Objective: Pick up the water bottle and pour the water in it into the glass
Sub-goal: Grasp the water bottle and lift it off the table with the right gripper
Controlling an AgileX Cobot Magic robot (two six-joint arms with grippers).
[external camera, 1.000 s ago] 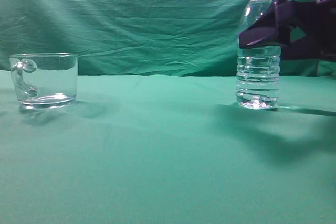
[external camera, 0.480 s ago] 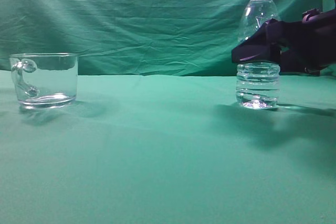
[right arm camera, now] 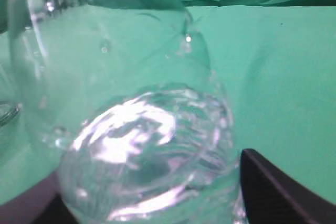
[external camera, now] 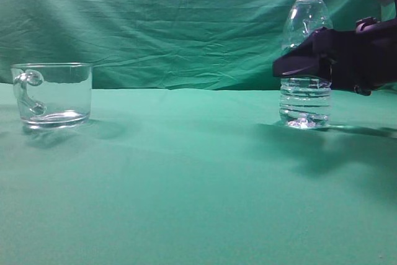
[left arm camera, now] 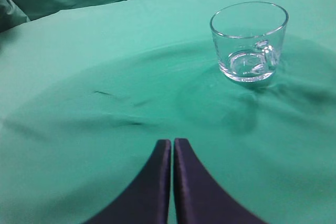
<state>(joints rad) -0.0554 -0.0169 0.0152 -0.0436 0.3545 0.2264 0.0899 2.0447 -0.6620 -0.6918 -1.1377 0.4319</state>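
The water bottle's shoulder [external camera: 307,18] slopes in toward its open neck, so my right gripper will grab the bottle by the straight sides of its ribbed body [external camera: 305,86].
The water bottle [external camera: 304,13] stands upright and uncapped on the green cloth at the right, with clear water [external camera: 304,98] in its ribbed lower body. My right gripper [external camera: 296,64] reaches in from the right at mid-height, open, with a dark finger on each side of the bottle. In the right wrist view the bottle [right arm camera: 136,129] fills the space between the fingers [right arm camera: 273,192] of the right gripper [right arm camera: 147,195]. The glass [external camera: 53,94] stands empty at the far left, handle toward the camera. My left gripper [left arm camera: 172,143] is shut and empty, hovering short of the glass [left arm camera: 249,40].
A green cloth [external camera: 186,184] covers the table and a wrinkled green backdrop [external camera: 173,23] hangs behind it. A wide stretch of bare cloth lies between glass and bottle.
My right gripper has come down from the bottle's shoulder to its middle and slid a little further left around it. Bottle and glass have not moved.
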